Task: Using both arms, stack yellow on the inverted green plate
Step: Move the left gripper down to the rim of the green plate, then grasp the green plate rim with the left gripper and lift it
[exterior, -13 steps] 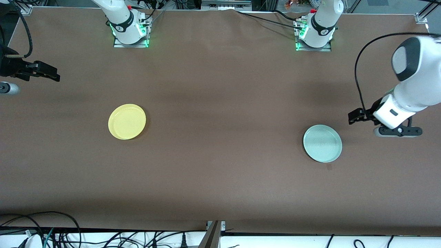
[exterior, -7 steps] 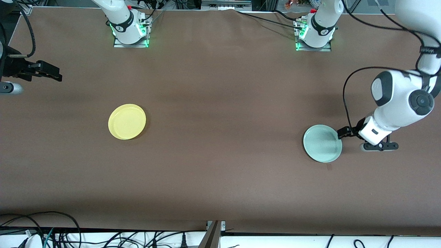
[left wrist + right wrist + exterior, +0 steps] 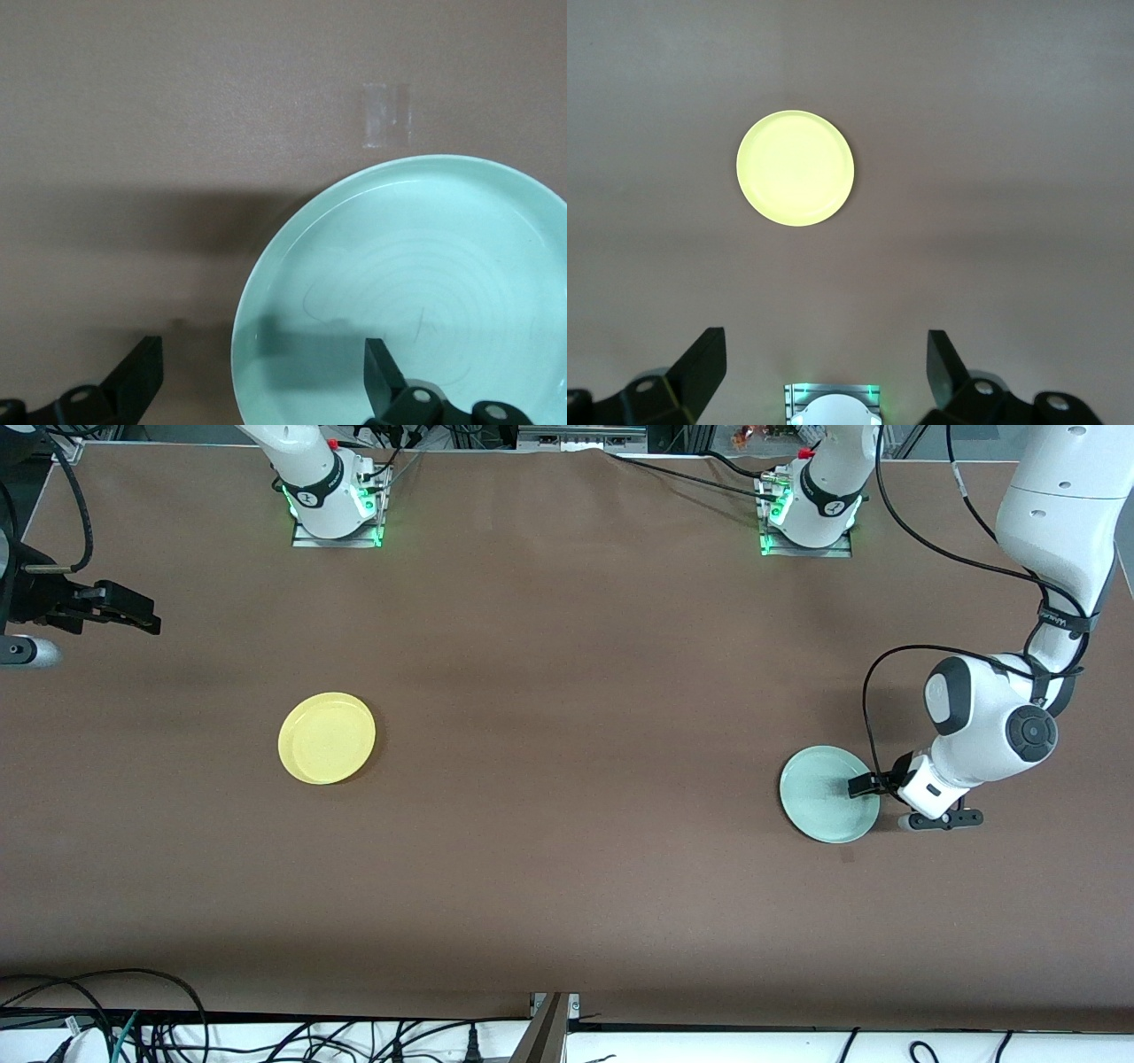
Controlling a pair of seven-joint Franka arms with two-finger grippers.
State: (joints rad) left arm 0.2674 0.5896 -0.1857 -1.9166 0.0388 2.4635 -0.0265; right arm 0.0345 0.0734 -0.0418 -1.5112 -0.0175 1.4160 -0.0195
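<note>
The green plate and the table show my fingers meeting their shadows, so my left gripper should close on the plate and would hold its rim [image 3: 878, 811] [image 3: 235, 354].
The yellow plate [image 3: 326, 738] lies rim up on the brown table toward the right arm's end; it also shows in the right wrist view [image 3: 796, 168]. The pale green plate [image 3: 826, 795] lies rim up toward the left arm's end. My left gripper [image 3: 864, 784] is low at the green plate's edge and open. In the left wrist view [image 3: 261, 376] the plate's rim [image 3: 244, 310] lies between its fingers, one finger over the plate and one over the table. My right gripper [image 3: 124, 613] is open and empty, held up over the table's edge at the right arm's end, away from the yellow plate.
A small piece of clear tape [image 3: 846, 855] lies on the table beside the green plate, nearer to the front camera. The arm bases [image 3: 335, 500] [image 3: 808, 509] stand along the back edge. Cables hang past the front edge [image 3: 177, 1027].
My left arm has swung in and come down from beside the green plate, so that its open fingers now straddle the plate's rim. The right arm has moved slightly in over the table, and both plates have not moved.
</note>
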